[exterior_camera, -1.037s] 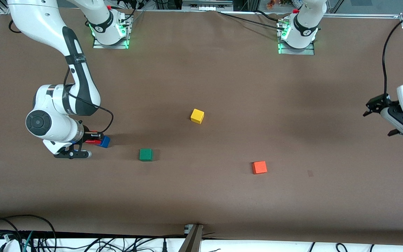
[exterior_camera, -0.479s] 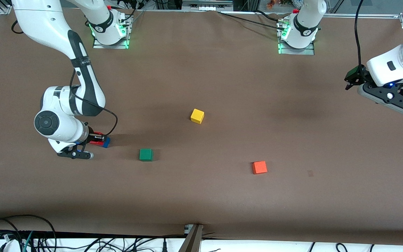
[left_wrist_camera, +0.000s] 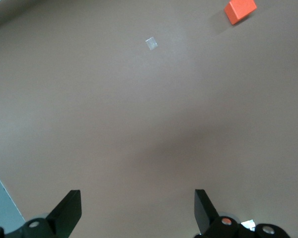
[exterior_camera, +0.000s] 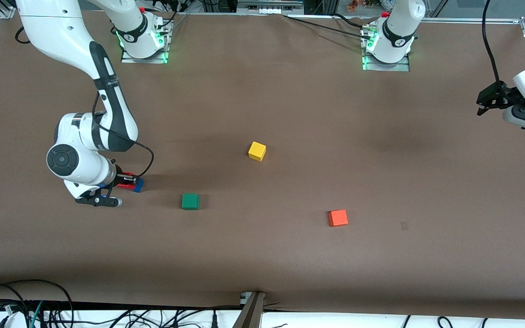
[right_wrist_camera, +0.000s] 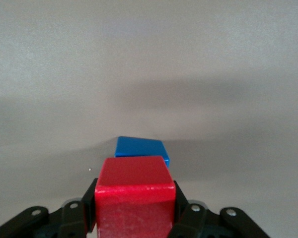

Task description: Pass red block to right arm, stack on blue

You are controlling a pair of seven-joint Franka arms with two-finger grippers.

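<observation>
My right gripper opens now, since the red block sits low over the blue block in both views and the red block would stand.
My right gripper is shut on the red block, low over the table near the right arm's end. The blue block lies on the table right under and beside it; I cannot tell if they touch. In the right wrist view the red block fills the space between the black fingers, and the blue block peeks out past its top edge. My left gripper is open and empty in the air at the left arm's end of the table; its fingers stand wide apart over bare table.
A green cube, a yellow cube and an orange cube lie spread over the brown table. The orange cube also shows in the left wrist view. Cables run along the table's front edge.
My left arm has swung up and out toward its end of the table. My right gripper, still holding the red block, has shifted slightly over the blue block.
</observation>
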